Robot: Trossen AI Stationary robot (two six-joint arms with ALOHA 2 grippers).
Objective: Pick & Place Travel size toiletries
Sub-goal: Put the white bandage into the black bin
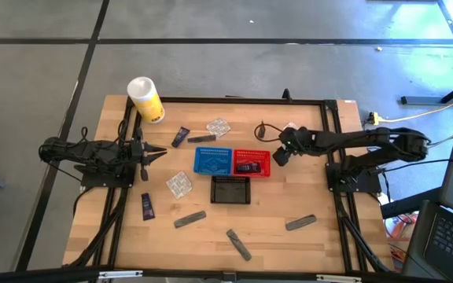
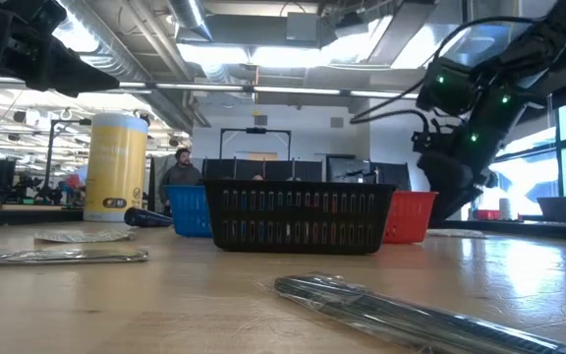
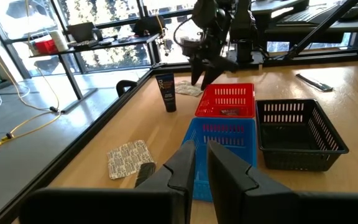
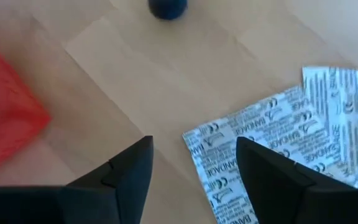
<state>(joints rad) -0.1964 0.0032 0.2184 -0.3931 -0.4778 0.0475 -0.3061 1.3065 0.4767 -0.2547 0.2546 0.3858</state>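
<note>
The nearer packet has to move into the black basket, so the robot's right gripper must next grip it by its printed edge (image 4: pixel 201 155).
My right gripper (image 1: pixel 276 155) (image 4: pixel 194 146) is open and points steeply down just right of the red basket (image 1: pixel 267 163) (image 4: pixel 5 118). It is low over two clear printed packets (image 4: pixel 278 143) (image 3: pixel 188 89) that lie flat on the wood. One finger stands over the nearer packet's edge and the other over bare table. A navy tube (image 3: pixel 165 92) stands upright close by. Other toiletries lie scattered: a navy tube (image 1: pixel 180 136), a wrapped comb (image 1: pixel 201 138), and clear packets (image 1: pixel 218 126) (image 1: pixel 179 184). My left gripper (image 1: pixel 157 152) (image 3: pixel 201 155) waits slightly open at the left, holding nothing.
The blue (image 1: pixel 198 161) and black (image 1: pixel 231 201) baskets sit at mid-table, and a dark item lies in the red one. A white-and-yellow canister (image 1: pixel 145 98) stands at the far left. More combs (image 1: pixel 146 206) (image 1: pixel 189 218) (image 1: pixel 239 244) (image 1: pixel 300 222) lie along the near side.
</note>
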